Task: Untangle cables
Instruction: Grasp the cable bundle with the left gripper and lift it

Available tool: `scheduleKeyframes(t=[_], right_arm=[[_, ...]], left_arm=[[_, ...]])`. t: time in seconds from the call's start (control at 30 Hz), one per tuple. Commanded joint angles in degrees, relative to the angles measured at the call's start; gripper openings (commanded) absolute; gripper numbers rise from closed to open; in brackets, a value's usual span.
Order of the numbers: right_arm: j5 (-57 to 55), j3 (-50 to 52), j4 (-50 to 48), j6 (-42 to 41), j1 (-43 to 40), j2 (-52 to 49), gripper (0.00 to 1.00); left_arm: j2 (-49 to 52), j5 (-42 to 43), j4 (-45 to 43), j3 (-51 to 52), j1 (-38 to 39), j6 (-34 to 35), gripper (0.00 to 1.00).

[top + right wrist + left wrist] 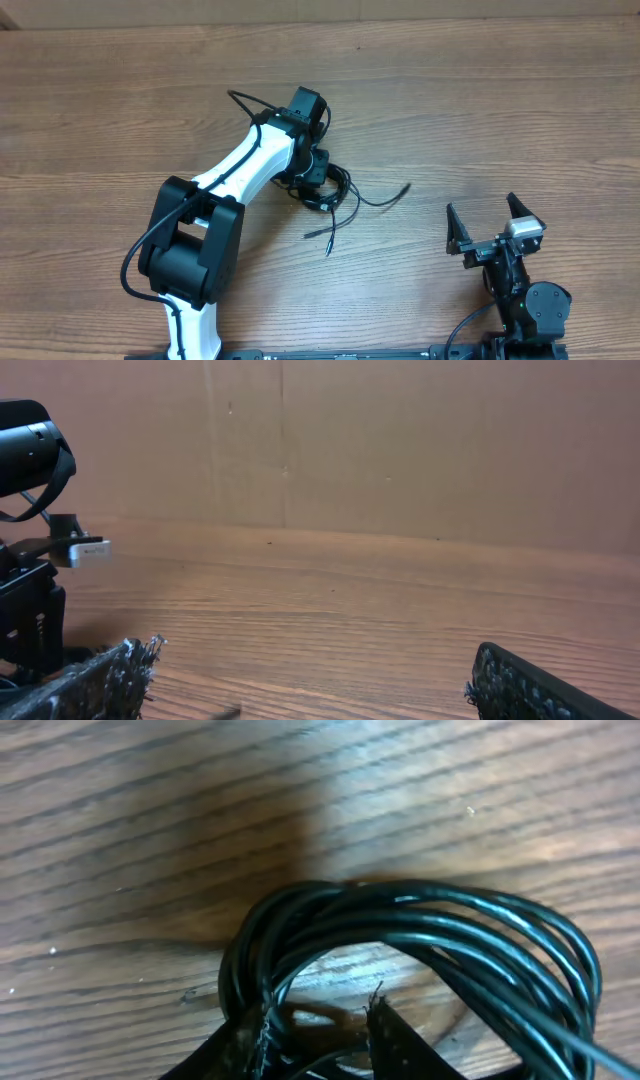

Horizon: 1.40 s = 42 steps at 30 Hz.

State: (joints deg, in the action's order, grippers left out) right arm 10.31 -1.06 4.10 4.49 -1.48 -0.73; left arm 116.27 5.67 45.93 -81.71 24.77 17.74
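My left gripper grabs the coiled cables by the side away from my right gripper next, leaving the opposite loops free for it to untangle.
The cables (345,192) lie as a tangle of thin black loops at the table's middle, with loose ends trailing right (404,187) and toward the front (328,250). My left gripper (320,192) is down in the tangle. In the left wrist view the coiled cables (430,920) curve around the left fingertip (262,1025). The left gripper (322,1015) shows a narrow gap with bare wood and one thin strand between the jaws. My right gripper (481,208) stands wide open to the right of the cables, with nothing between its fingers (312,665).
The wooden table (500,100) runs to a brown cardboard wall (400,440) at the back. The left arm's white and black links (230,180) stretch from the front edge to the tangle. The right arm's base (530,305) sits at the front right.
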Motion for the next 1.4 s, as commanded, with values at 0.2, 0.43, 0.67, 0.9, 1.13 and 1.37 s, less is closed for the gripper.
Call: scheduleKeyframes(t=[0.2,0.43,0.67,0.9,1.13,1.37], right_arm=[[0.3,0.6,-0.2,-0.3,-0.3,0.6,1.00],[0.3,0.6,-0.2,-0.3,-0.3,0.6,1.00],[0.3,0.6,-0.2,-0.3,-0.3,0.6,1.00],[0.3,0.6,-0.2,-0.3,-0.3,0.6,1.00],[0.3,0.6,-0.2,-0.3,-0.3,0.6,1.00],[0.3,0.6,-0.2,-0.3,-0.3,0.6,1.00]], left_arm=[[0.2,-6.6,2.0,-4.5,-1.0,3.5,0.36],[0.2,-6.6,7.3,-11.4,-1.6,3.7,0.50],[0.3,-9.6,9.2,-5.9,-2.1,9.8,0.45],[0.3,-9.0,4.4,-0.2,-2.3,9.8,0.45],[0.3,-6.9,-3.0,4.2,-2.3,10.3,0.45],[0.1,-9.6,-2.6,3.2,-2.5,11.0,0.04]])
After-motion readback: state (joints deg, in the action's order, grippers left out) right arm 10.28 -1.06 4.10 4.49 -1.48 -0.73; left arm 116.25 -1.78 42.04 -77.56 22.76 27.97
